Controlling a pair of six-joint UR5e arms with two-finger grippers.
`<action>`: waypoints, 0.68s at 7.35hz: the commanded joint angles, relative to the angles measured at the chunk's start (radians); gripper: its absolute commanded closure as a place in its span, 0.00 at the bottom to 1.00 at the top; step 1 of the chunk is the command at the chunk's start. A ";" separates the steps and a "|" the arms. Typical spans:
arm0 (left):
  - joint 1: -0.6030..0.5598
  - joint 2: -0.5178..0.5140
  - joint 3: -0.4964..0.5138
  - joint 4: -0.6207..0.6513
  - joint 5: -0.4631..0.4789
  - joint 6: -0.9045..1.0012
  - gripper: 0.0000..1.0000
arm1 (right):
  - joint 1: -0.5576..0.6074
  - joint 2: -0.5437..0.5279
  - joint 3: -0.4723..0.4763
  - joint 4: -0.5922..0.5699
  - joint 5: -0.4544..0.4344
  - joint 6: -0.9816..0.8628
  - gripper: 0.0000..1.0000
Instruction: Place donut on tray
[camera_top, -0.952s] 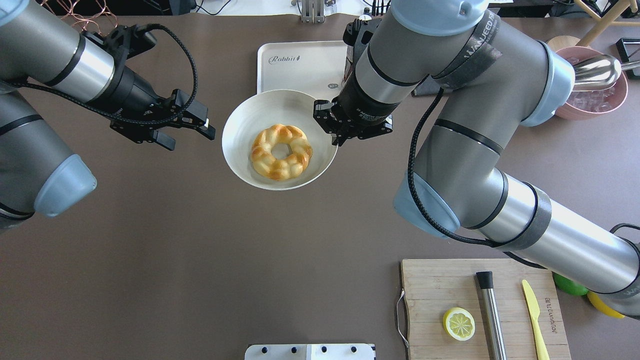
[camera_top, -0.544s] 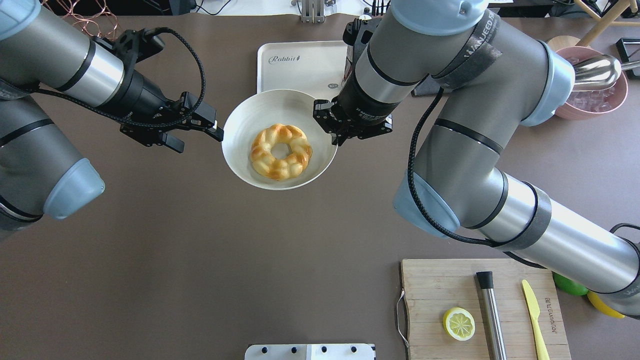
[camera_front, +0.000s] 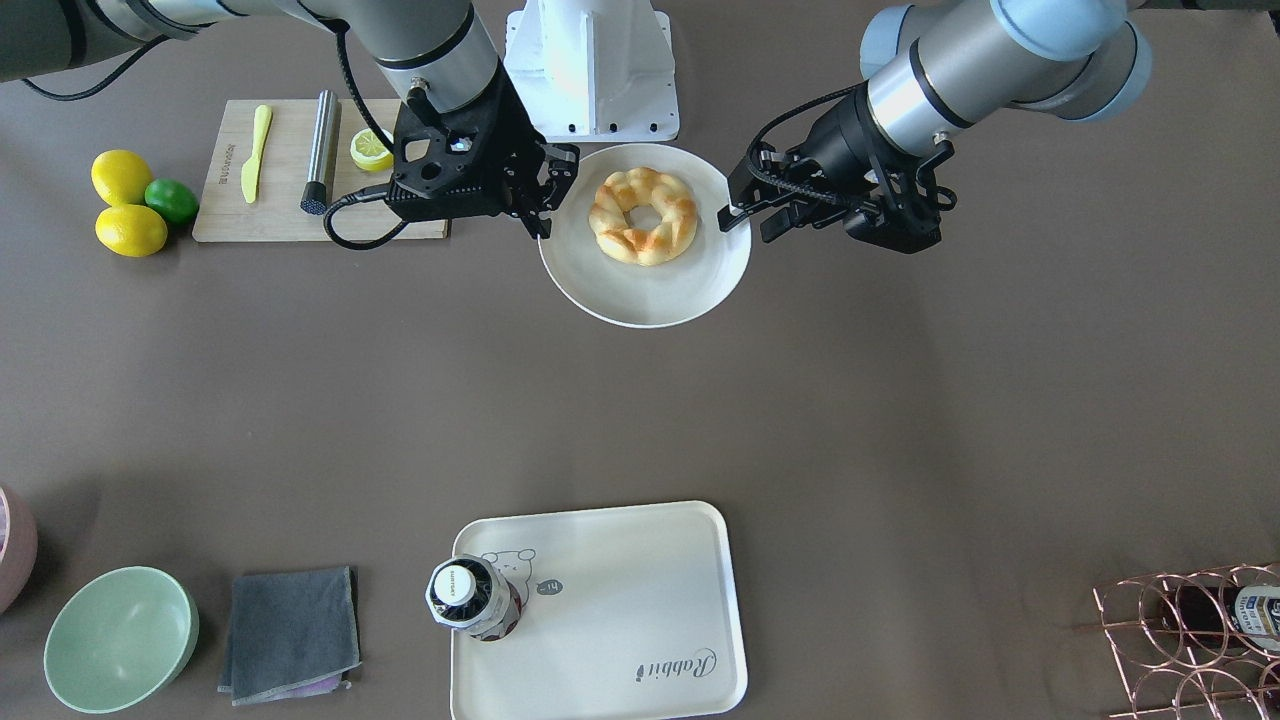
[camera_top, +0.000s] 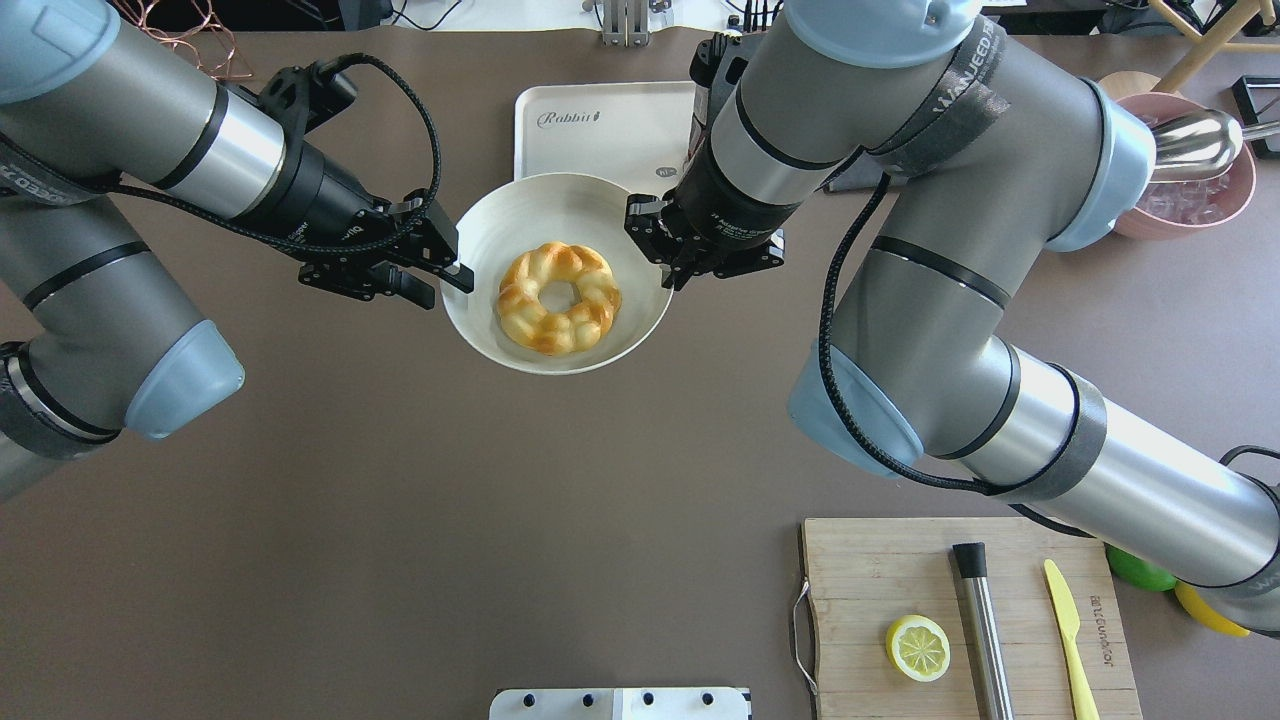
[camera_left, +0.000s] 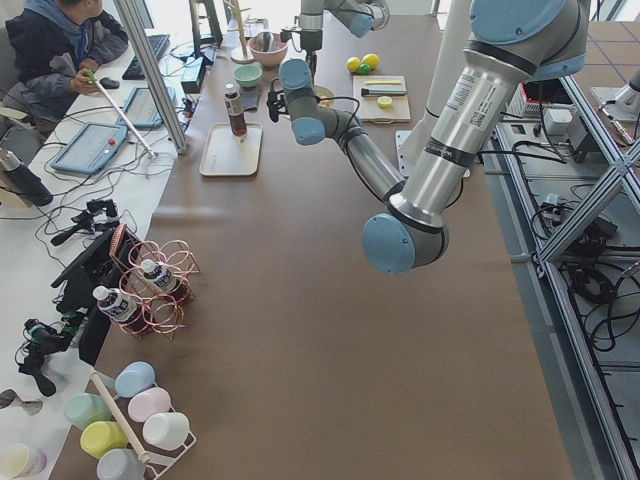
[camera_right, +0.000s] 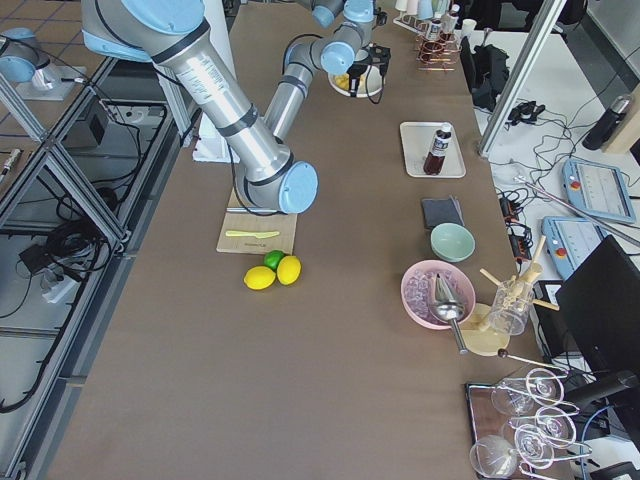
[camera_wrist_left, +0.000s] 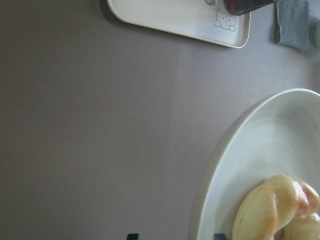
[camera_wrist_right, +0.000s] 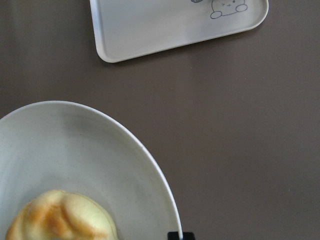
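The plate's round body is much wider than the robot's fingers, so the left gripper should pinch the plate by its thin free rim (camera_front: 740, 226) (camera_wrist_left: 199, 220).
The golden-brown braided donut (camera_top: 558, 298) lies on a round white plate (camera_top: 510, 215) that is held up off the table. My right gripper (camera_top: 668, 282) is shut on the plate's right rim. My left gripper (camera_top: 450, 285) is open, with the plate's left rim between its fingers. In the front view, the donut (camera_front: 643, 215) and plate (camera_front: 650, 290) sit between the right gripper (camera_front: 540, 215) and the left gripper (camera_front: 740, 213). The cream tray (camera_front: 620, 580) lies far across the table. The tray also shows in the overhead view (camera_top: 600, 130), partly hidden behind the plate.
A dark bottle (camera_front: 470, 598) stands on the tray's corner. A grey cloth (camera_front: 290, 630) and a green bowl (camera_front: 120, 638) lie beside the tray. A cutting board (camera_top: 860, 600) holds a lemon half (camera_top: 917, 647), a metal rod and a yellow knife. A wire rack (camera_front: 1190, 630) stands at the far corner.
My left gripper has moved right, up to the plate's left rim, which now lies between its fingers. The plate and donut have shifted slightly away. The right gripper keeps its hold.
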 joint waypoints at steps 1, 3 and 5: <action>0.000 -0.007 0.000 -0.001 0.000 -0.015 0.57 | -0.002 -0.002 0.020 0.000 0.000 0.014 1.00; 0.000 -0.009 -0.004 -0.001 0.000 -0.022 0.69 | -0.007 -0.007 0.021 0.000 -0.003 0.028 1.00; 0.000 -0.012 -0.009 -0.001 0.000 -0.033 1.00 | -0.010 -0.002 0.021 0.000 -0.003 0.060 0.87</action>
